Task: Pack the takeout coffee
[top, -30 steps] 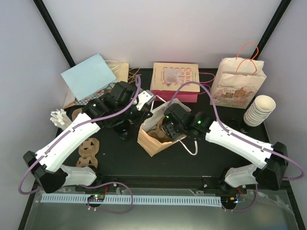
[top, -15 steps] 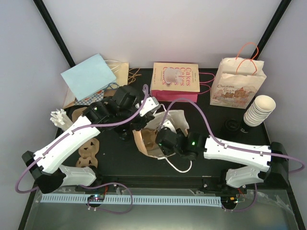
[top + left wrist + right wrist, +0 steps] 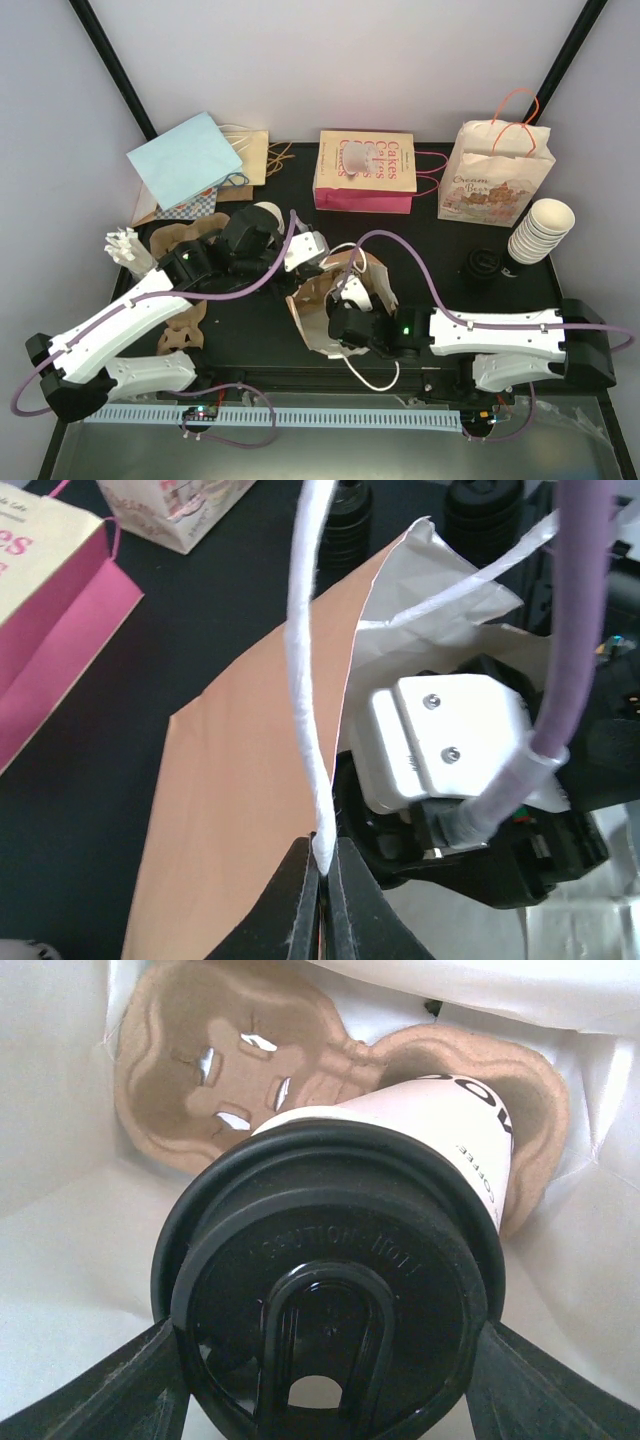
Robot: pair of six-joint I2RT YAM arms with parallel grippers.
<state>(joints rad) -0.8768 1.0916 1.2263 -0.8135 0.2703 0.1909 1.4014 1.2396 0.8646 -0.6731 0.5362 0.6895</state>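
Note:
The cup's white lower end (image 3: 468, 1128) sits inside the pulp carrier's hollow and would rest there, so it is time for my right gripper to open now.
In the right wrist view my right gripper (image 3: 325, 1400) is shut on the takeout coffee cup (image 3: 440, 1125), with a finger on each side of its black lid (image 3: 330, 1290). The cup is tilted over a brown pulp carrier (image 3: 200, 1070) that lies inside the white-lined bag. From above, my right gripper (image 3: 347, 312) reaches into the open brown paper bag (image 3: 315, 325). My left gripper (image 3: 322, 858) is shut on the bag's white handle (image 3: 305, 680) and holds it up beside the bag's brown side (image 3: 240, 780). It also shows in the top view (image 3: 305, 250).
A pink-sided "Cakes" bag (image 3: 365, 170) and a printed paper bag (image 3: 497, 175) stand at the back. A stack of cream cups (image 3: 540, 230) and black lids (image 3: 485, 262) are at the right. A blue bag (image 3: 185, 160) and loose pulp carriers (image 3: 180, 320) are at the left.
My right gripper has moved toward the near edge and down into the bag with the cup. The bag and my left gripper, still on the handle, have shifted nearer too.

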